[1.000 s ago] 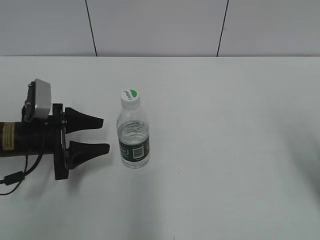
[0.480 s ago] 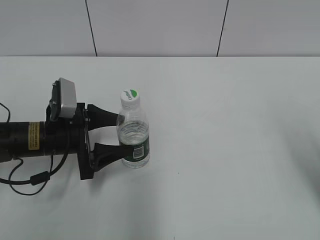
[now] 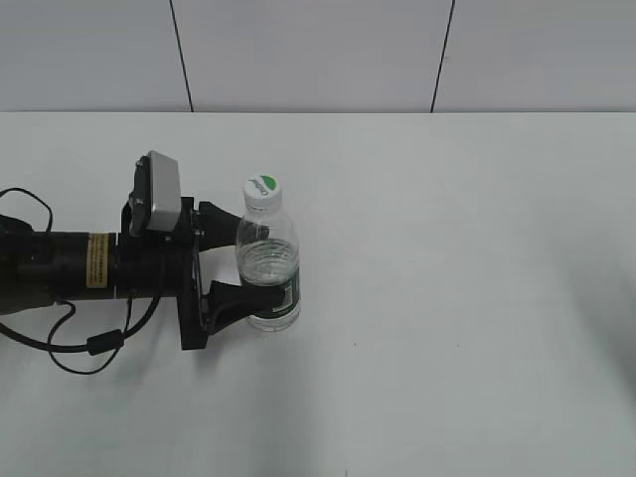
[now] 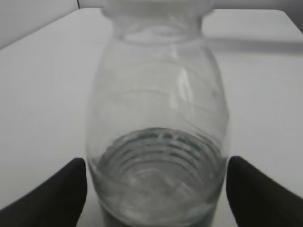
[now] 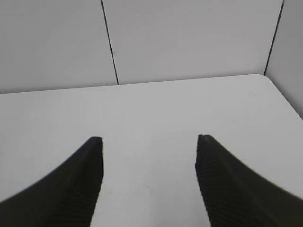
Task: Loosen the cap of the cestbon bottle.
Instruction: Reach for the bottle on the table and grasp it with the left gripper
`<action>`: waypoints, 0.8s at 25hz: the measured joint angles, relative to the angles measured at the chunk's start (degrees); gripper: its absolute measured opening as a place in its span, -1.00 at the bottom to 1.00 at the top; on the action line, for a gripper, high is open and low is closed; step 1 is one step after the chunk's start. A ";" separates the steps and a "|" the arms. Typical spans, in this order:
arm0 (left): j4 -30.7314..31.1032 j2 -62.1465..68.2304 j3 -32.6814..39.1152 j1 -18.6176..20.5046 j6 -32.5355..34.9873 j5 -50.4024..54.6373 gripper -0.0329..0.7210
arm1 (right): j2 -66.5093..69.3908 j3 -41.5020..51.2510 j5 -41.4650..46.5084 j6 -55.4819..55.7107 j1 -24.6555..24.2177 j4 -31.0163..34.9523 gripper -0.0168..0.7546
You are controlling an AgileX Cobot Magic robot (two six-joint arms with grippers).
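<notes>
The left gripper grabs the bottle by its lower body (image 3: 268, 268) (image 4: 156, 175) next, to keep the cestbon bottle steady while its cap is loosened.
The cestbon bottle (image 3: 268, 270) stands upright on the white table, clear and ribbed with a dark green label band. Its white cap (image 3: 263, 189) with a green half-moon mark sits on top. My left gripper (image 3: 246, 260) reaches in from the left with one black finger on each side of the bottle's body, open, with the fingers close to the bottle's sides. In the left wrist view the bottle (image 4: 156, 118) fills the frame between the fingers (image 4: 156, 189), and only the cap's blurred lower edge (image 4: 156, 5) shows. My right gripper (image 5: 147, 142) is open and empty over bare table and is out of the exterior view.
The white table (image 3: 447, 298) stretches to the right of the bottle and ends at a pale panelled wall (image 3: 318, 55) behind. The left arm's cable (image 3: 70, 348) lies on the table at the left.
My left gripper has moved right, from beside the bottle to straddling its body. The bottle has shifted very slightly to the right.
</notes>
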 joint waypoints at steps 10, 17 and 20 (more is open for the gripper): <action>1.55 1.50 0.00 -0.05 0.00 0.36 0.34 | 0.00 0.00 0.06 0.03 0.00 0.00 0.28; 1.71 1.50 0.00 -0.05 0.00 0.51 0.07 | 0.00 -6.04 12.87 0.07 0.00 -0.45 0.28; 1.77 1.50 0.00 -0.05 0.00 0.51 0.04 | 0.72 -10.65 19.90 0.07 0.00 -0.49 0.28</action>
